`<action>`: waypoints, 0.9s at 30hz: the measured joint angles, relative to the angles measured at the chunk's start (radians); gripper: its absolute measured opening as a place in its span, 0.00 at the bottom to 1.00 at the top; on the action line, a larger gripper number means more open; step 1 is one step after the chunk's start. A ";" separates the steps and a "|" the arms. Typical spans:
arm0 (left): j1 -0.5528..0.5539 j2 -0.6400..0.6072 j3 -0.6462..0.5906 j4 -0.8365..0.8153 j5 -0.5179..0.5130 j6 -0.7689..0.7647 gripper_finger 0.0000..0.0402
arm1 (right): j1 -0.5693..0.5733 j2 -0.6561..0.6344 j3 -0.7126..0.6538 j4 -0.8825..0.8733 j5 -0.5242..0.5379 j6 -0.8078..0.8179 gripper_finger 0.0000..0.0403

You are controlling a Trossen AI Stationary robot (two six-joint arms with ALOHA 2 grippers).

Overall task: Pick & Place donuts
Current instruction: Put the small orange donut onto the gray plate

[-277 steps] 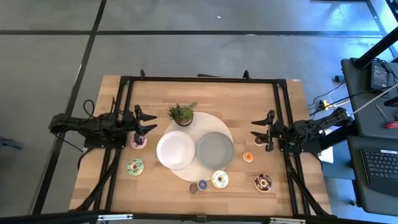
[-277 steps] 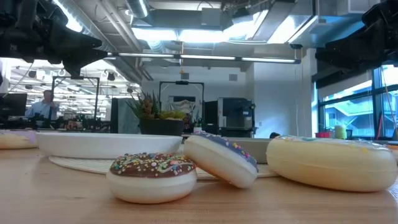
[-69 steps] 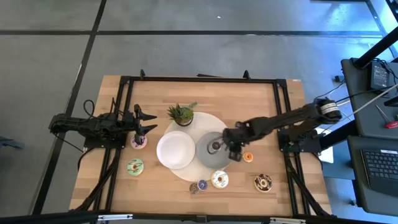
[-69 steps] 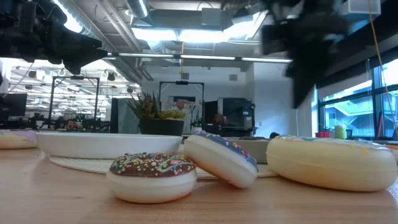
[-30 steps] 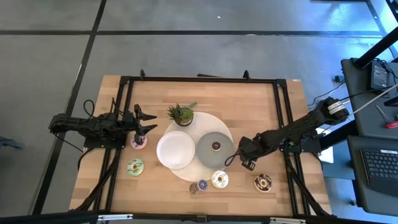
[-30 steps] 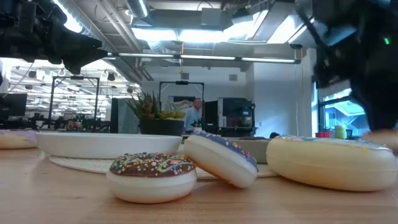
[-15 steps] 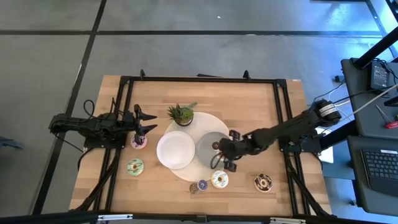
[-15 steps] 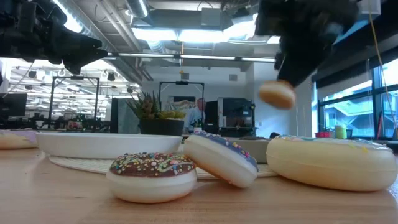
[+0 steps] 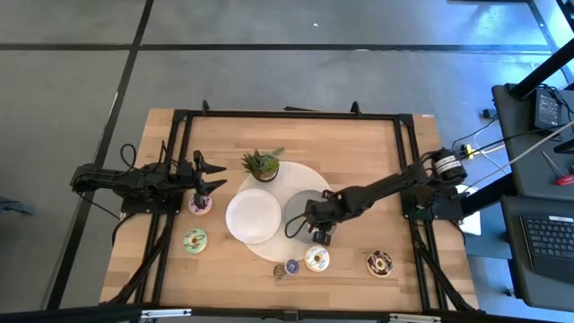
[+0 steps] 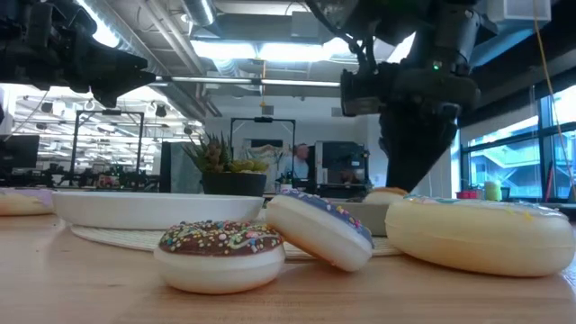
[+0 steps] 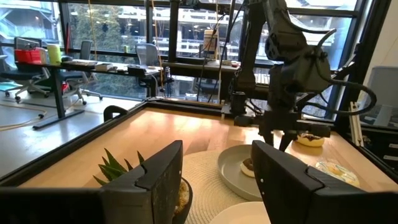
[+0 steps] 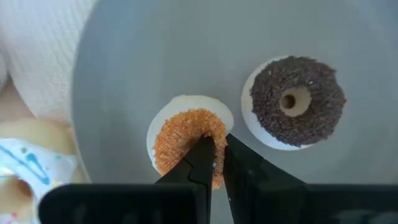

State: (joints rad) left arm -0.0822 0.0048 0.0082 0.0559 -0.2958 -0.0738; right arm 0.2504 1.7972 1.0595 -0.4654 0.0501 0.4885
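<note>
The robot's right gripper needs to open now, as the orange donut [image 12: 180, 137] lies level at the surface of the grey plate [image 12: 149, 56], inside the plate's rim, and the donut would lie there.
My right gripper [image 9: 316, 229] reaches over the grey plate [image 9: 300, 208] and is shut on the orange donut [image 12: 186, 140], low over the plate beside the dark chocolate donut [image 12: 292, 102] that lies on it. My left gripper [image 9: 215, 178] waits open at the table's left, above the pink donut [image 9: 199, 205]. The green donut [image 9: 195, 240], the blue-purple donut [image 9: 291, 267], the white donut [image 9: 316, 258] and the brown sprinkled donut [image 9: 378, 263] lie on the table toward the near edge. My right gripper pinches the orange donut's ring [image 12: 214, 134] between its two fingers at one side, from above, pointing down. The donut lies level, icing up, at the grey plate's surface [image 12: 155, 56]; whether it rests on it I cannot tell.
A white plate [image 9: 254, 215] sits left of the grey one on a round white mat [image 9: 305, 175]. A small potted plant [image 9: 262, 164] stands behind them. A black frame [image 9: 287, 114] runs around the table.
My right gripper has taken hold of the orange donut at the table's right, lifted it clear, carried it toward the table's left over the grey plate and gone down with it to the plate.
</note>
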 joint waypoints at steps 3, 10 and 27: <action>0.000 0.000 0.000 0.000 0.000 0.000 0.47 | 0.000 0.006 0.000 0.004 0.000 0.000 0.08; 0.000 0.000 0.000 0.000 0.001 0.000 0.47 | 0.000 0.006 0.000 0.004 0.000 -0.029 0.08; 0.000 0.000 0.000 0.000 0.001 0.000 0.48 | -0.028 0.006 0.000 0.000 0.000 -0.057 0.08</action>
State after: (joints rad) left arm -0.0822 0.0048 0.0086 0.0559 -0.2951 -0.0742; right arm 0.2228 1.8034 1.0594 -0.4654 0.0498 0.4311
